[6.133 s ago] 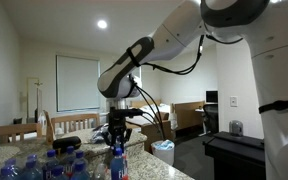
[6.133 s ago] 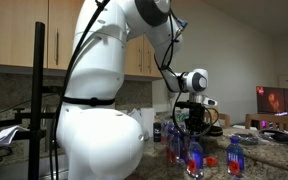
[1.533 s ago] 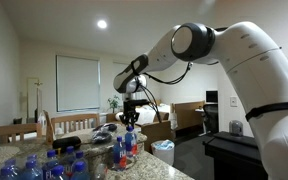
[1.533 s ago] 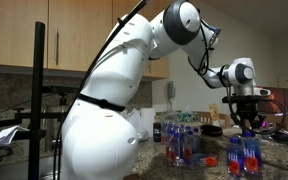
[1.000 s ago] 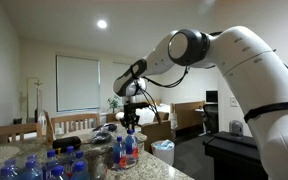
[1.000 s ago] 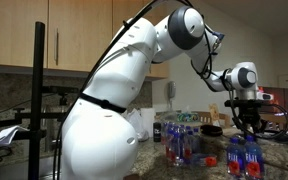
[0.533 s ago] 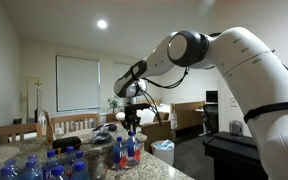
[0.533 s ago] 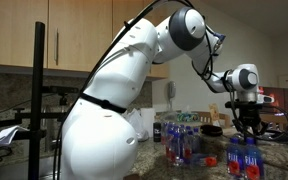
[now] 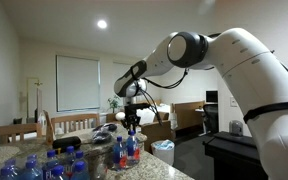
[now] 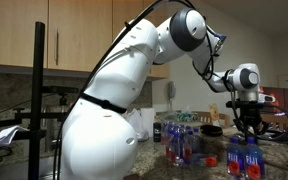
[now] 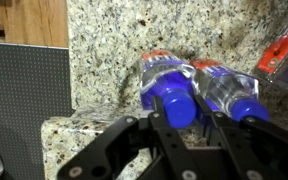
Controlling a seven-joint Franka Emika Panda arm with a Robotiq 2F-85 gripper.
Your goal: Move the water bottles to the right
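I need to open my gripper now, because the water bottle would stand on the flat granite beside the second bottle.
Water bottles, clear with blue caps, stand in groups on the granite counter. In the wrist view my gripper (image 11: 180,110) is shut on one water bottle (image 11: 164,80) just below its cap, with a second bottle (image 11: 226,88) close beside it. In both exterior views the gripper (image 9: 130,126) (image 10: 248,130) points straight down over a small group of bottles (image 9: 126,150) (image 10: 244,158). Several more bottles (image 9: 44,165) crowd the counter's near end, and another group (image 10: 181,143) stands in the middle.
The granite counter (image 11: 104,60) ends in an edge close to the gripper. A red-labelled thing (image 11: 282,55) lies at the wrist view's right edge. Chairs (image 9: 69,125) and a bin (image 9: 162,150) stand beyond the counter. A black stand (image 10: 39,90) rises in front of the cabinets.
The gripper has moved across with the bottle to beside the other bottle of the small group. Its jaws have kept the same width.
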